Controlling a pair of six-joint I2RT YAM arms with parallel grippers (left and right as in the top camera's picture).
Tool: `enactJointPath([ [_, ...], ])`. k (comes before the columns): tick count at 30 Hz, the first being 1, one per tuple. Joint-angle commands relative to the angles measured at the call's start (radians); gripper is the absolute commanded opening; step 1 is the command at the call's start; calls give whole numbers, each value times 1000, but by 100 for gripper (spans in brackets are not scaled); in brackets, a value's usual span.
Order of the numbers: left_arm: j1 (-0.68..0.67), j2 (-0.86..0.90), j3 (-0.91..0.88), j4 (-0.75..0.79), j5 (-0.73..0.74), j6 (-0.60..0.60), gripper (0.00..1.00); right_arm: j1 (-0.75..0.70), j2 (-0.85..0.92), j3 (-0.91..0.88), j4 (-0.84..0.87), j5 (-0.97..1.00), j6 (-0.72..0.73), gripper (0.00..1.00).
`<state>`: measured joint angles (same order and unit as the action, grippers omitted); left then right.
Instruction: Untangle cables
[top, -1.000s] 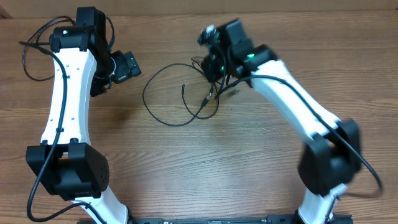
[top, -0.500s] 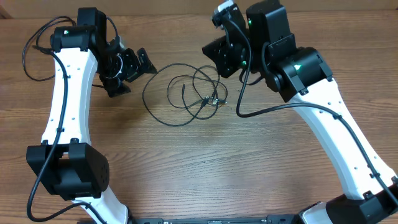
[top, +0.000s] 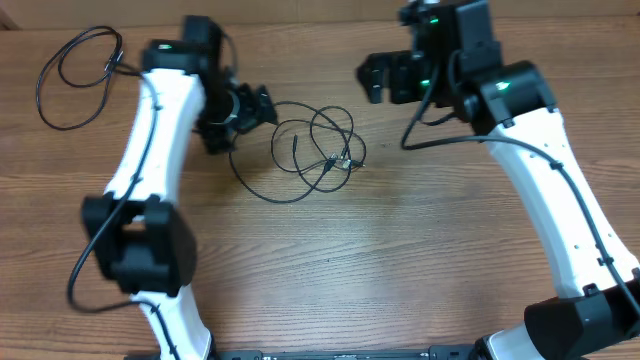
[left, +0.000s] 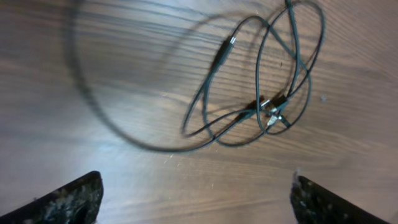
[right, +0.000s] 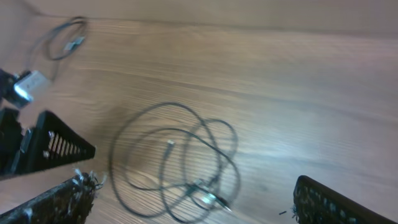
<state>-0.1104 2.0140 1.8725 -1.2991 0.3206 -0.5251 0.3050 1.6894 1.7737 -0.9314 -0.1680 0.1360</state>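
Note:
My left gripper grabs an inner cable loop away from the bunched plugs next, which leaves the plugs free to untangle.
A tangle of thin black cables (top: 312, 150) lies in loops on the wooden table, its metal plugs bunched at the lower right of the loops (top: 345, 160). My left gripper (top: 252, 108) hovers just left of the tangle, open and holding nothing. In the left wrist view the cables (left: 264, 106) sit ahead of the wide-apart fingers of that gripper (left: 199, 202). My right gripper (top: 386, 78) hangs above and to the right of the tangle, open and empty. The right wrist view shows the cables (right: 186, 165) below, between its spread fingers (right: 56, 202).
A second black cable (top: 75, 65) lies coiled apart at the far left of the table, also in the right wrist view as a small coil (right: 65, 37). Both white arms reach in from the near edge.
My right gripper has opened, let go of the cables and pulled back up to the right. The tangle settled on the table. My left arm swung right, toward the tangle.

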Motion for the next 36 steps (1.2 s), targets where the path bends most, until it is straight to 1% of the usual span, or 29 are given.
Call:
enactJointPath([
  [1,-72,113,-6,42,-18,-7,91,-95,2,5,-55,19,24,100],
  [4,-94,174,-6,85,-18,36,81,-171,2,5,-115,34,24,100],
  [7,-95,210,-6,109,-21,69,79,-243,4,5,-173,60,24,100],
  [9,-89,223,-6,117,-43,69,80,-280,5,5,-192,60,24,100],
  [11,-80,229,-5,125,-68,69,78,-312,5,5,-203,60,24,100],
  [12,-75,229,-5,135,-70,85,63,-329,5,5,-201,60,24,100],
  [13,-73,229,-5,143,-69,93,53,-336,5,5,-201,60,24,100],
  [14,-71,229,-5,150,-69,102,39,-341,5,5,-201,60,24,100],
  [15,-70,229,-5,157,-69,103,28,-346,5,5,-201,60,24,100],
  [16,-69,229,-4,159,-69,103,11,-347,5,5,-201,60,24,100],
  [17,-66,229,0,158,-68,103,4,-347,5,5,-201,60,24,100],
  [20,-58,228,37,124,-34,103,4,-346,5,5,-201,60,24,100],
  [24,-48,228,192,4,40,159,4,-346,5,5,-201,60,24,100],
  [29,-51,228,536,-193,47,183,4,-346,5,5,-201,60,24,100],
  [30,-55,228,658,-241,46,195,4,-346,5,5,-201,60,24,100],
  [33,-67,228,872,-299,47,212,4,-346,5,5,-201,60,24,100],
  [36,-83,228,1082,-309,56,212,4,-346,5,5,-201,60,24,100],
])
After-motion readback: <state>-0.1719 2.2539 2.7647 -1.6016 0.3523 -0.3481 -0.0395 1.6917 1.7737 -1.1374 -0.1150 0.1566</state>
